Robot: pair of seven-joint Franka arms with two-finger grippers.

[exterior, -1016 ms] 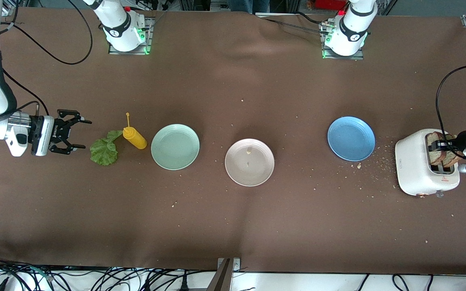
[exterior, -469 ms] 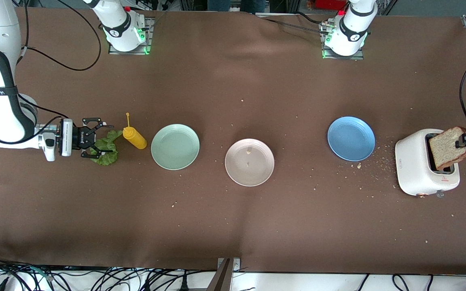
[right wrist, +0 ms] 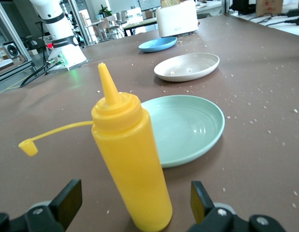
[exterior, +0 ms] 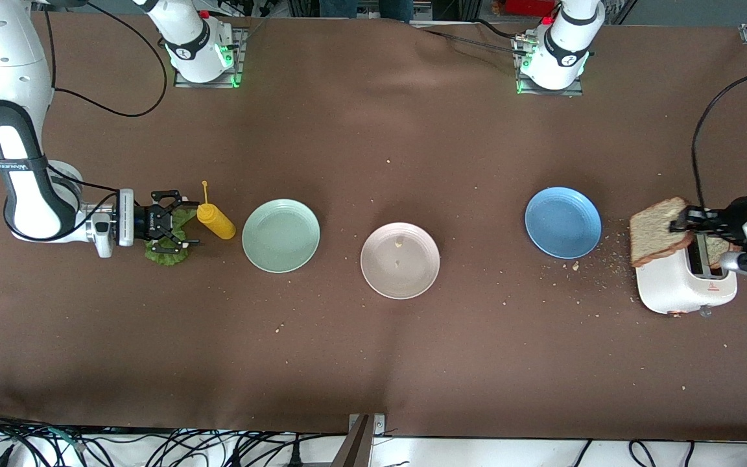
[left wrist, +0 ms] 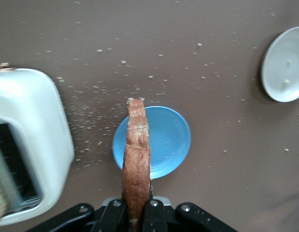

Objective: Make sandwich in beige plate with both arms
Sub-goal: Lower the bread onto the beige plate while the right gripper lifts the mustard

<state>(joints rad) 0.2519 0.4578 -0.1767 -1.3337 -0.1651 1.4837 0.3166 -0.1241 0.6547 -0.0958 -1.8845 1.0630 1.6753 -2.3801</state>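
Observation:
My right gripper is to squeeze sauce for the sandwich in the beige plate (exterior: 400, 260), so next it will grab the yellow squeeze bottle by its body (exterior: 216, 221).
My left gripper (exterior: 683, 224) is shut on a brown toast slice (exterior: 657, 231) and holds it above the white toaster (exterior: 675, 285), on the side toward the blue plate. In the left wrist view the slice (left wrist: 137, 154) shows edge-on between the shut fingers (left wrist: 113, 215). A second slice (exterior: 714, 250) stands in the toaster slot. My right gripper (exterior: 182, 219) is open, low over the green lettuce leaf (exterior: 165, 257), right beside the yellow bottle (exterior: 216, 221). The beige plate (exterior: 400, 260) lies mid-table with only crumbs on it. The right wrist view does not show the lettuce.
The yellow squeeze bottle (right wrist: 132, 164) stands between my right fingers (right wrist: 67, 199), just ahead of them. The mint green plate (exterior: 281, 235) lies beside it and the blue plate (exterior: 563, 222) near the toaster. Crumbs lie scattered round the toaster.
My left gripper has pulled the toast slice up out of the toaster and carried it toward the blue plate. My right gripper has moved in over the lettuce, toward the bottle.

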